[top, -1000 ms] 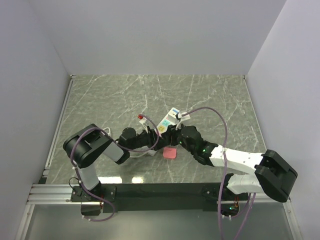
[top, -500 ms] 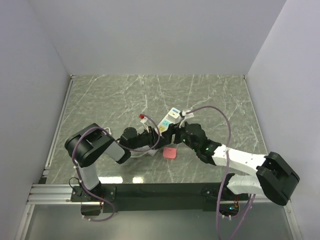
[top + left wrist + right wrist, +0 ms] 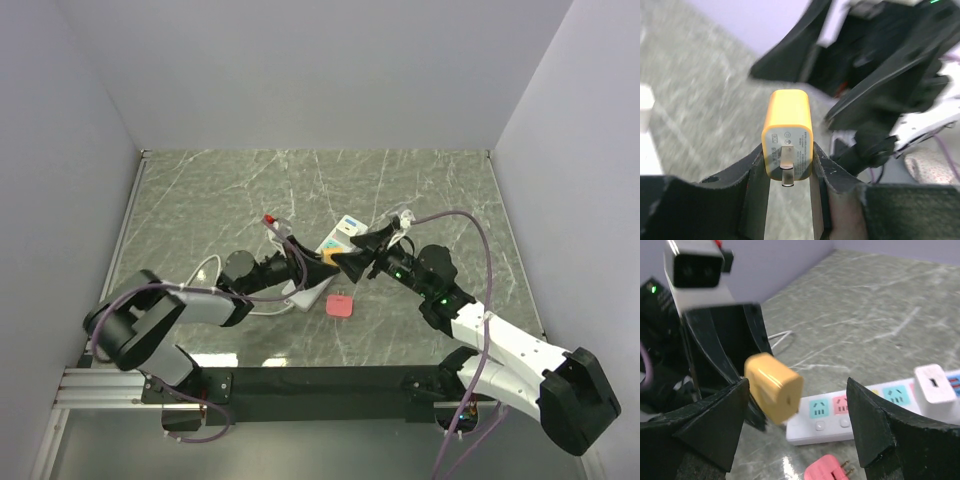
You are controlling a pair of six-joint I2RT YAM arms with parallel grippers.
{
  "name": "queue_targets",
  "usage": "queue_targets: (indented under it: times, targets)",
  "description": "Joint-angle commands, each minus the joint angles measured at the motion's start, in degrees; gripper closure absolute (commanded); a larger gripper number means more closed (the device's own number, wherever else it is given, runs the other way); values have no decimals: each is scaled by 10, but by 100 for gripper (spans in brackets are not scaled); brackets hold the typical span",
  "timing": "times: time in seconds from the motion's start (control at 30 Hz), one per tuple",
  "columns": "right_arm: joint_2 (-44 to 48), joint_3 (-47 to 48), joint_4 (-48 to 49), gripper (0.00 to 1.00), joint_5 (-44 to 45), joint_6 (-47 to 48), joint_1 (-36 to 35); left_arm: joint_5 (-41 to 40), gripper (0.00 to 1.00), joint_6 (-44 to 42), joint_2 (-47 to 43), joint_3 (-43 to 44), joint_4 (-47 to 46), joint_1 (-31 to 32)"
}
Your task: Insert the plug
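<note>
I need to grip the orange plug next with my right gripper, by the sides of its prongless end (image 3: pixel 334 257) (image 3: pixel 785 393). That leaves the prongs free to insert.
The orange plug (image 3: pixel 787 134) is a small rounded block with metal prongs. My left gripper (image 3: pixel 788 152) is shut on its sides and holds it in the air, prongs toward the left wrist camera. In the top view the plug (image 3: pixel 328 258) hangs over the white power strip (image 3: pixel 338 238). My right gripper (image 3: pixel 797 412) is open, and the orange plug (image 3: pixel 773 387) sits just ahead of its left finger, not touching. The strip (image 3: pixel 860 412) with coloured sockets lies on the table below. In the top view my right gripper (image 3: pixel 352 265) faces my left gripper (image 3: pixel 322 258) tip to tip.
A pink plug (image 3: pixel 340 305) lies on the table near the strip, and it also shows in the right wrist view (image 3: pixel 827 469). A white plug (image 3: pixel 935 385) sits in the strip's far end. The strip's white cable (image 3: pixel 205 270) loops left. Grey walls enclose the marble table (image 3: pixel 420 190).
My left gripper has risen with the orange plug. My right arm has drawn back to the right and lifted, and its gripper now stands off the plug.
</note>
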State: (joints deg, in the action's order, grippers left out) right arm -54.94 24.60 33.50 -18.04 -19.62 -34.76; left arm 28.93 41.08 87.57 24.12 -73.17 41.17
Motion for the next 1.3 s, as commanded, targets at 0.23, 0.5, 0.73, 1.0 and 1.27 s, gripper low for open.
queue_targets:
  times: [0.23, 0.5, 0.73, 1.0, 1.27]
  targets:
    - [-24, -24, 221, 19, -266, -26, 37, 60, 86, -8, -116, -8, -29, -1]
    - [-49, -30, 285, 35, -313, -45, 37, 71, 85, -8, -119, -12, -40, 0]
    - [-62, -32, 328, 52, -338, -71, 37, 78, 84, -10, -121, -14, -44, 0]
    - [-126, -13, 410, 71, -364, -112, 35, 112, 65, 11, -91, -13, -81, 0]
    - [-139, 10, 390, 89, -357, -90, 37, 131, 51, 2, -78, -5, -74, 2]
